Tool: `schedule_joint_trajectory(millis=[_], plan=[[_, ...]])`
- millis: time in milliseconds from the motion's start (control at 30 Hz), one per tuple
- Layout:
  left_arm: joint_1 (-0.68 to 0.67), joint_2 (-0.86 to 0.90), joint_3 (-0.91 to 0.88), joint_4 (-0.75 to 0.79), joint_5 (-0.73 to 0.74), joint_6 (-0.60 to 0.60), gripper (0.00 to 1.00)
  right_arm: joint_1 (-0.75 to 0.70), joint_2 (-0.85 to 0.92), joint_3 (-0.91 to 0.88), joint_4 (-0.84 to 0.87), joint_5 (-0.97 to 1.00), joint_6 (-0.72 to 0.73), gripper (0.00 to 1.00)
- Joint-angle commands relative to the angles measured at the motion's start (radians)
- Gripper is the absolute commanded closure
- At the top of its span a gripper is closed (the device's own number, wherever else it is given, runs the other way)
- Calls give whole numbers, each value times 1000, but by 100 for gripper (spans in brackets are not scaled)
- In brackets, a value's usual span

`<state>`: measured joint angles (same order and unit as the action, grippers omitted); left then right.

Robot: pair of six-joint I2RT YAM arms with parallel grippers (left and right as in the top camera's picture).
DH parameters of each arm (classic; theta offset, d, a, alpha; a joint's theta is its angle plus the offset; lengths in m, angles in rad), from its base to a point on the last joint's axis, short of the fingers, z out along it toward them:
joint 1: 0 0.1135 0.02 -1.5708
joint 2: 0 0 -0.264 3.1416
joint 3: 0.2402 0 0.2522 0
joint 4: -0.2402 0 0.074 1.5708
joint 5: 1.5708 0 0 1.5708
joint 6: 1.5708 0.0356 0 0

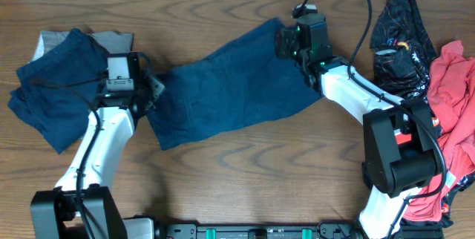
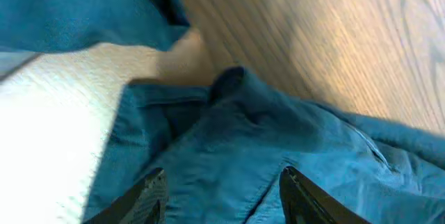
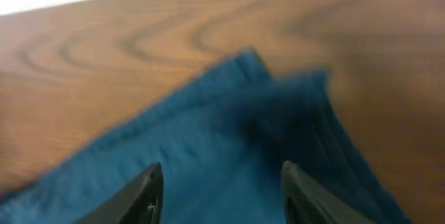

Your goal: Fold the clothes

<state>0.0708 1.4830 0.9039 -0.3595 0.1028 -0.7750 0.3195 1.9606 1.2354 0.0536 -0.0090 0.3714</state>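
My left gripper pinches the dark blue garment's end edge next, opposite my right gripper, to pull the garment straight for folding.
A dark blue garment point(image 1: 226, 83) lies spread flat across the middle of the table. My left gripper point(image 1: 152, 87) is at its left edge, open, with the blue cloth point(image 2: 229, 154) under and between its fingers point(image 2: 222, 182). My right gripper point(image 1: 286, 42) is at the garment's top right corner, open, its fingers point(image 3: 219, 182) just above the blue cloth point(image 3: 208, 147). A second dark blue garment point(image 1: 56, 83) lies on a grey one point(image 1: 111, 42) at the far left.
A black printed garment point(image 1: 401, 31) and a red garment point(image 1: 453, 113) are heaped at the right edge. The table point(image 1: 245, 165) is brown wood. The right arm's black cable arcs over the top right.
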Motion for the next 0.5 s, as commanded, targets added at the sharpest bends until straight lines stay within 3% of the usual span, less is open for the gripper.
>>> schedule_joint_trajectory(millis=[0, 200, 267, 467], plan=[[42, 0, 11, -51, 68, -1, 46, -26, -11, 13, -77, 42, -40, 50], [48, 0, 4, -183, 88, 41, 46, -34, 1, 12, -259, 50, -119, 53], [48, 1, -9, -173, 88, 48, 40, -32, 21, 12, -291, 51, -154, 52], [48, 45, -14, -36, 89, 192, 39, -31, 71, 12, -378, 77, -159, 51]])
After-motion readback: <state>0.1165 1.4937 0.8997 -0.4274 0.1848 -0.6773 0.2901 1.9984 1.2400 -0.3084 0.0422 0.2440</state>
